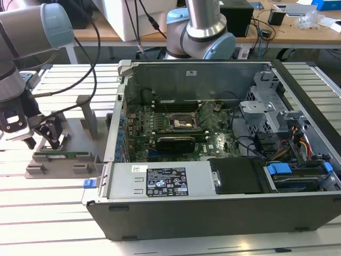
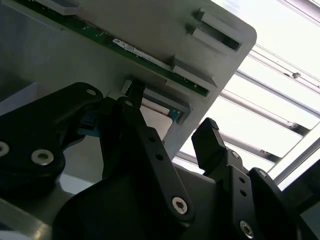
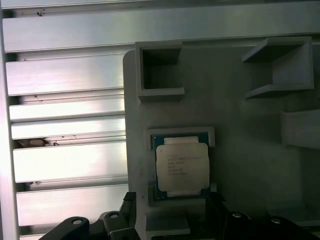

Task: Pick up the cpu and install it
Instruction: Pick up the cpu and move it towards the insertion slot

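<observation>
The holder's raised brackets wrap the corners of the cpu [image 3: 181, 166]. My gripper will next take hold of the cpu's two open side edges to install it.
The cpu [image 3: 181, 166], a small square chip with a silvery top and a thin green rim, lies flat in a recess of the grey holder plate [image 3: 240, 140]. In the first wrist view my gripper [image 3: 171, 197] is open, one black fingertip on each side of the chip and neither touching it. The second wrist view shows the same gripper [image 2: 171, 107] standing astride the cpu [image 2: 156, 122]. In the exterior view the gripper [image 1: 45, 140] hangs over the holder plate [image 1: 80, 136] at that view's left, beside the open computer case [image 1: 213, 213]. The black socket [image 1: 184, 124] sits on the motherboard inside.
A long green memory stick [image 2: 150, 57] stands on edge in the holder plate close to the fingers. The plate has raised grey brackets [image 3: 157, 70]. A slatted aluminium table [image 1: 48, 213] carries everything. Cables, a drive cage and a power supply [image 1: 165, 181] crowd the case.
</observation>
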